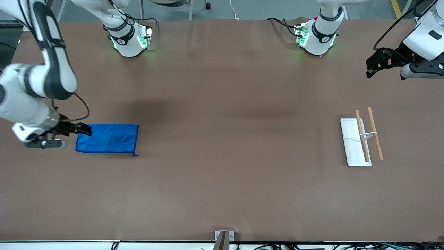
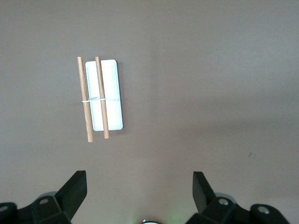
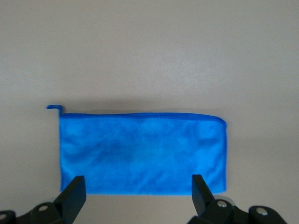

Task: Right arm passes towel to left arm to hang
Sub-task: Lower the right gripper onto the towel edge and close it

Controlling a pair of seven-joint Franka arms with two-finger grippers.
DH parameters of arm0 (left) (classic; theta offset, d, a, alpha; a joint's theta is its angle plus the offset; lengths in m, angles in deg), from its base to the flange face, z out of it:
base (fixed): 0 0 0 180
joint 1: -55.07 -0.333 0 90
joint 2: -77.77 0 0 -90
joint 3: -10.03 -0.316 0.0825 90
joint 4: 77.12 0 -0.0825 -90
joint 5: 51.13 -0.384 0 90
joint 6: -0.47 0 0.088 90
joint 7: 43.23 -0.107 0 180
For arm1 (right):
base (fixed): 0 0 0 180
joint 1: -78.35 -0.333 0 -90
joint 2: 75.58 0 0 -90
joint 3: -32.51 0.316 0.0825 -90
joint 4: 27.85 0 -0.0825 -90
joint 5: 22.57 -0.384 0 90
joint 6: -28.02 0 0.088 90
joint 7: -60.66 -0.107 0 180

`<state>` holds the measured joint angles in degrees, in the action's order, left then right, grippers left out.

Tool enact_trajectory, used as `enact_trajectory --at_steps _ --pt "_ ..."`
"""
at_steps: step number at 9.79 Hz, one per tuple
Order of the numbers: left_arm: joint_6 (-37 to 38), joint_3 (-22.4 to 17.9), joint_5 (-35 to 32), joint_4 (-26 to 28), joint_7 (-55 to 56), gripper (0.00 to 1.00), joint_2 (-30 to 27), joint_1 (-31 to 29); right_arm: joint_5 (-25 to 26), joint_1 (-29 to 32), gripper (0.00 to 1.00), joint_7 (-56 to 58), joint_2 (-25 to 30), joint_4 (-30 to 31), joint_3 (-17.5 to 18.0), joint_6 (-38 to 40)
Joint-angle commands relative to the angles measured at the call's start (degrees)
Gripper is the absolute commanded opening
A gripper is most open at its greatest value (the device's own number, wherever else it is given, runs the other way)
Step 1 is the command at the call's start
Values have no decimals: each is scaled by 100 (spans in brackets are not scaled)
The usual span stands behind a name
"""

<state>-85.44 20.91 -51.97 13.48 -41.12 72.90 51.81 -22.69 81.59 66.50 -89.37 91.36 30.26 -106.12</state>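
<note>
My right gripper grabs the towel by the middle of the cloth next, to pass it to the left arm to hang.
The bright blue towel (image 1: 108, 138) (image 3: 142, 154) lies flat on the brown table toward the right arm's end, its small loop at one corner (image 1: 136, 155). My right gripper (image 1: 84, 129) (image 3: 138, 192) stands open over the towel's near long edge, a finger on either side of that edge's middle and nothing gripped. My left gripper (image 1: 370, 71) (image 2: 139, 189) hangs open and empty above the table at the left arm's end, high over bare tabletop.
A white tray-like base (image 1: 353, 142) (image 2: 110, 100) with two wooden rods (image 1: 374, 133) (image 2: 84, 99) joined by a thin wire stands toward the left arm's end. The arm bases (image 1: 129, 38) sit along the table's edge farthest from the front camera.
</note>
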Motion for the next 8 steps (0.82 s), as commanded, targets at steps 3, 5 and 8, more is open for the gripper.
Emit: enact_trajectory --at_steps 3,5,8 --pt "75 28 57 19 -53 100 118 -17 29 185 95 874 -842 823 -13 -2007" --pt "75 37 101 19 -53 100 118 -17 29 195 86 875 -1150 867 -13 -2413" --pt "75 28 136 19 -53 100 118 -25 -6 177 23 753 -1214 1008 -4 -2441"
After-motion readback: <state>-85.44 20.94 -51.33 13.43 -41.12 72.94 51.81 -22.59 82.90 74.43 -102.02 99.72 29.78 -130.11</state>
